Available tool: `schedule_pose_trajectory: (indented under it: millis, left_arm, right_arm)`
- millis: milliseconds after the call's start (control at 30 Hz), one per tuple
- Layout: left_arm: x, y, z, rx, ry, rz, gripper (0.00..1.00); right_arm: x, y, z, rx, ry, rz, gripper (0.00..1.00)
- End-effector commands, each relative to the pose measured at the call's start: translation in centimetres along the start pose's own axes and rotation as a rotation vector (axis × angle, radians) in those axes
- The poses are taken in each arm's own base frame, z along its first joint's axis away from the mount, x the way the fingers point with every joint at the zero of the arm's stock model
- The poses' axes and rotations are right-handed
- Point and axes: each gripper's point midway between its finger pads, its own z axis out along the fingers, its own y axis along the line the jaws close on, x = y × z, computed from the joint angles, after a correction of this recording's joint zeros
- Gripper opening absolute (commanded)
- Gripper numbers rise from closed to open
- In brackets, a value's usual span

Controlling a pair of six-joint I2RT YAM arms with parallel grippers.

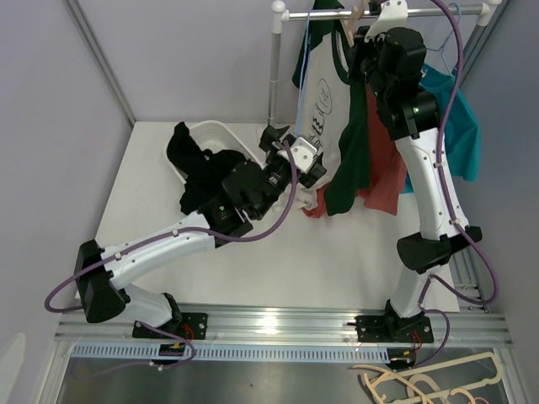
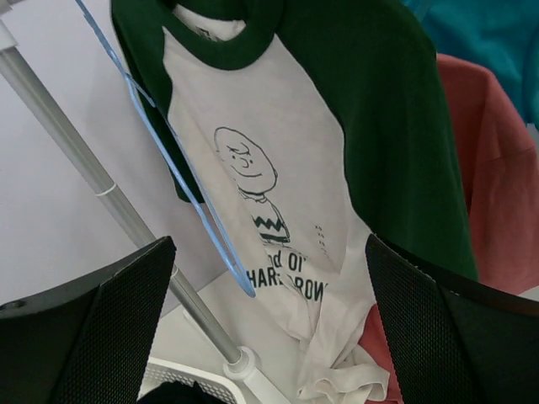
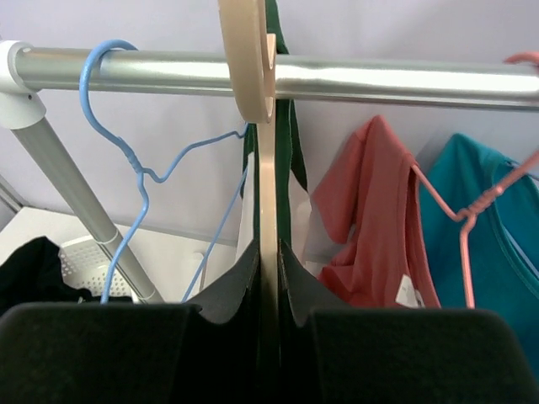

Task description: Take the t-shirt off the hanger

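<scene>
My left gripper grabs the t-shirt (image 1: 322, 105) by the lower end of its nearer green sleeve (image 1: 344, 194) next, to pull it off the hanger.
A white t-shirt (image 1: 322, 105) with green sleeves and collar and a cartoon print hangs from a wooden hanger (image 1: 357, 18) on the metal rail (image 1: 404, 13). Its bunched hem touches the table. My right gripper (image 1: 364, 38) is shut on the wooden hanger (image 3: 257, 76) just below its hook; it shows in the right wrist view (image 3: 268, 252) with the fingers pressed on both sides of the hanger. My left gripper (image 1: 295, 156) is open and empty beside the shirt's lower part. In the left wrist view (image 2: 269, 252) the t-shirt (image 2: 269, 135) fills the gap ahead.
An empty blue wire hanger (image 2: 181, 168) hangs left of the shirt. A red shirt (image 1: 383, 168) and a teal shirt (image 1: 461, 126) hang to its right. The rack's post (image 1: 274, 76) stands by a white basket (image 1: 221, 131) with black clothing (image 1: 195, 168). Spare hangers (image 1: 429, 383) lie near the bottom.
</scene>
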Motion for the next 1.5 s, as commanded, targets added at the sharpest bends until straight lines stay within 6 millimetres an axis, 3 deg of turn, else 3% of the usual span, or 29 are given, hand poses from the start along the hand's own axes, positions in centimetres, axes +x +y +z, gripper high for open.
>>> schedule_pose_trajectory:
  millis: [0,33,67,100,133,167,233,400,433,500,600,900,933,1000,1033,1067,1233,1333,1400,1467]
  left_arm:
    - [-4.6,2.0,-1.6,-0.069,-0.147,-0.029,0.99]
    - [-4.5,1.0,-2.0,-0.056,-0.155,-0.031,1.00]
    - [-4.0,0.6,-2.4,-0.063,-0.153,-0.012,1.00]
    - [-5.6,-0.2,-3.1,-0.061,-0.217,-0.029,1.00]
    - [-4.1,-1.6,-3.6,-0.041,-0.211,-0.005,1.00]
    - [-4.3,-2.0,-4.0,-0.045,-0.236,0.036,0.99]
    - [-5.4,-3.1,-5.5,-0.069,-0.312,0.022,1.00]
    - [-3.2,-6.6,-7.7,-0.022,-0.342,0.045,1.00]
    - [-3.1,-7.3,-8.1,-0.011,-0.343,0.035,0.99]
    - [-2.9,-8.0,-9.0,-0.019,-0.363,0.019,0.99]
    - [-3.1,-7.0,-9.7,-0.123,-0.405,-0.001,0.99]
    - [-3.0,-8.3,-7.4,-0.122,-0.389,0.020,0.99]
    - [-2.5,-8.2,-6.8,-0.118,-0.363,0.027,0.89]
    - [-2.6,-7.7,-6.1,-0.134,-0.350,-0.002,0.59]
    - [-2.4,-7.6,-5.7,-0.140,-0.340,0.002,0.23]
    - [-2.4,-7.4,-5.5,-0.150,-0.330,0.003,0.02]
    - [-2.9,-7.0,-5.1,-0.173,-0.314,0.037,0.01]
    - [-3.2,-8.2,-6.7,-0.111,-0.338,0.034,0.01]
    - [-3.9,-9.2,-8.3,-0.073,-0.358,0.030,0.01]
    - [-3.4,-9.8,-9.4,-0.072,-0.349,0.034,0.01]
  right_arm:
    - [-8.9,-1.4,-5.4,0.077,-0.248,0.107,0.00]
    - [-6.9,-1.2,-4.8,0.087,-0.199,0.142,0.00]
    - [-6.2,-1.1,-5.0,0.097,-0.184,0.162,0.00]
    - [-7.0,-1.4,-6.5,0.141,-0.215,0.203,0.00]
    - [-6.3,-1.4,-6.9,0.168,-0.206,0.226,0.00]
    - [-4.5,-1.2,-6.7,0.196,-0.172,0.247,0.00]
    - [-4.0,-1.8,-8.3,0.279,-0.163,0.303,0.00]
    - [-2.8,-0.4,-10.3,0.307,-0.144,0.375,0.00]
    - [-3.4,-0.1,-10.9,0.301,-0.161,0.386,0.00]
    - [-3.5,0.4,-11.4,0.294,-0.160,0.384,0.00]
    - [-4.0,1.1,-12.2,0.270,-0.162,0.388,0.00]
    - [-4.5,5.4,-14.4,0.173,-0.147,0.377,0.00]
    - [-4.5,5.6,-14.6,0.167,-0.147,0.374,0.00]
    - [-4.6,6.0,-14.8,0.159,-0.146,0.365,0.00]
    - [-4.7,6.3,-15.0,0.151,-0.148,0.366,0.00]
    - [-4.8,6.4,-15.1,0.147,-0.148,0.363,0.00]
    - [-4.9,6.1,-14.7,0.181,-0.159,0.336,0.00]
    - [-5.6,5.1,-13.9,0.225,-0.193,0.310,0.00]
    - [-5.5,4.2,-12.4,0.250,-0.193,0.292,0.00]
    - [-5.8,2.9,-10.8,0.278,-0.207,0.281,0.00]
